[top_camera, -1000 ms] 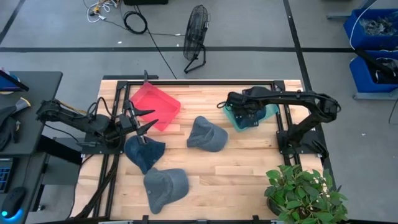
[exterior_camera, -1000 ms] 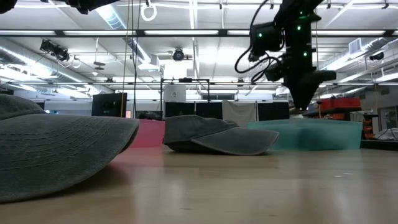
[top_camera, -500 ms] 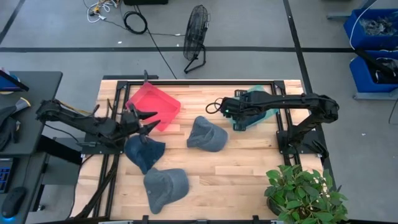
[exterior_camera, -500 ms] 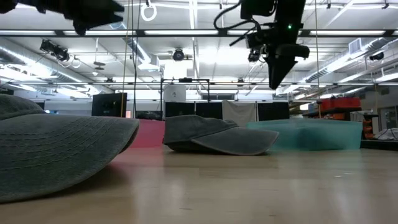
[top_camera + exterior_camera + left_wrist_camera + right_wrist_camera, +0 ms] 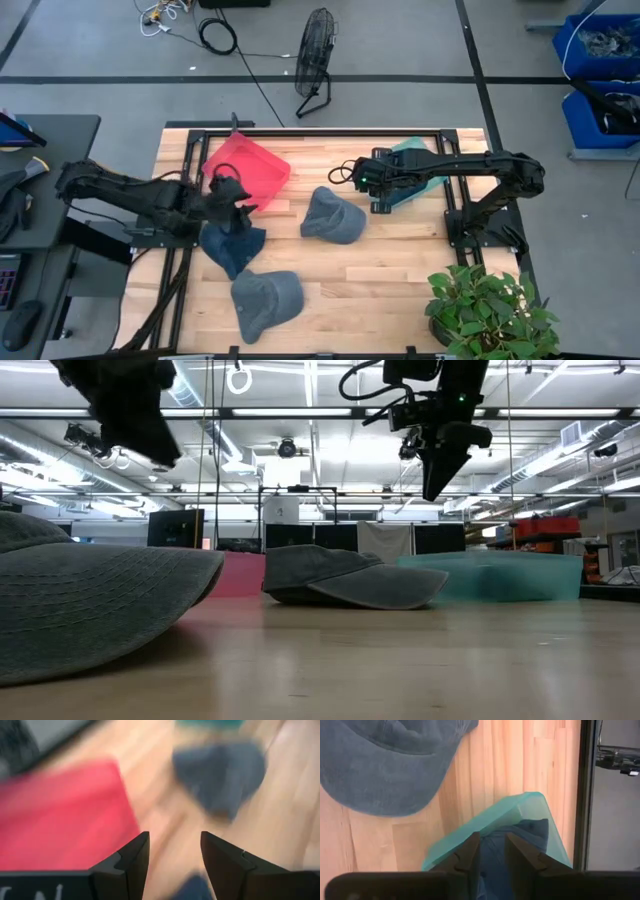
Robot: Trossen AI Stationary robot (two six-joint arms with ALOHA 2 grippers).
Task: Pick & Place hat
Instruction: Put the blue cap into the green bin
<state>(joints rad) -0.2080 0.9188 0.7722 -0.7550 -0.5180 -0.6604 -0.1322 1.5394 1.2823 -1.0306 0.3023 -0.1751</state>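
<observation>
The dark blue cap needs to go into a bin. My left gripper should next grip it by the edge where the cap's rim meets the cap's top, then bring it over to my right gripper.
Three blue-grey caps lie crown-up on the wooden table: a middle cap, a left cap and a near cap. A fourth blue hat lies inside the teal bin. My left gripper hangs open above the far edge of the left cap, beside the red tray. My right gripper hovers between the teal bin and the middle cap, open by a narrow gap, holding nothing.
The red tray sits at the table's far left and the teal bin at its far right. A potted plant stands at the near right corner. Black frame rails run along the table's edges. Bare wood lies near the middle cap and toward the near edge.
My right gripper has risen from over the teal bin and moved toward the table's left, ending beside the middle cap. My left gripper has shifted slightly toward the right and come lower over the left cap. The caps have stayed where they were.
</observation>
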